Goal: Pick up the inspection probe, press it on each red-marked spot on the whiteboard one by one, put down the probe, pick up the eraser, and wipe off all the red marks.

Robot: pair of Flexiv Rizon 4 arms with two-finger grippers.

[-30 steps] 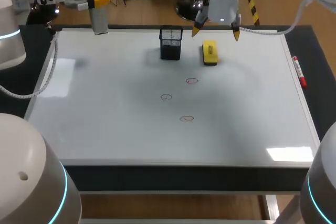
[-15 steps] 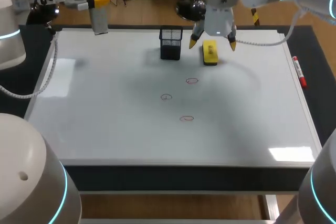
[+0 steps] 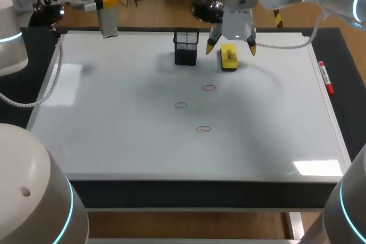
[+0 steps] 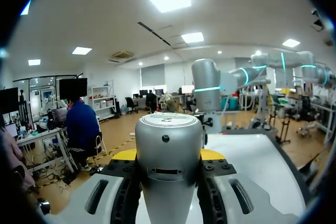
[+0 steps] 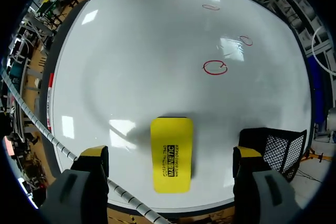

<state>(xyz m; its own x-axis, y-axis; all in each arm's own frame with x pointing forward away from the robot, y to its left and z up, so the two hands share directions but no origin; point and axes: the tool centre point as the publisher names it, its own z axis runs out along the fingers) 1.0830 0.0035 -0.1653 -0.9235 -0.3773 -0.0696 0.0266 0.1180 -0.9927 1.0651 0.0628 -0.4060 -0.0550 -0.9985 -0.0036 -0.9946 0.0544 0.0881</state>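
My right gripper is to wipe the red marks off the whiteboard, so next it should grab the yellow eraser by its long sides at the printed label [image 3: 229, 57] [image 5: 171, 161].
The inspection probe [image 3: 106, 15], a silver cylinder, is held upright in the air over the whiteboard's far left edge with my left gripper [image 3: 106, 0] shut on it. In the left wrist view the probe [image 4: 168, 145] fills the space between the yellow tips of the left gripper [image 4: 168, 156]. The yellow eraser [image 3: 229, 58] lies flat at the far middle. My right gripper [image 3: 231, 46] hangs open just above it, one finger on each side and both clear of it. From the right wrist, the eraser [image 5: 171, 153] lies between the tips of the right gripper [image 5: 169, 153]. Three red marks [image 3: 209, 88] [image 3: 180, 106] [image 3: 203, 129] sit mid-board.
A black mesh pen holder [image 3: 186, 47] stands just left of the eraser, close to my right gripper's finger [image 5: 247, 153]. A red marker [image 3: 325, 77] lies along the whiteboard's [image 3: 114, 118] right edge. A white cable [image 3: 286, 34] trails behind my right arm.
My right gripper has come down to straddle the eraser, staying open. The left arm and probe have not moved.
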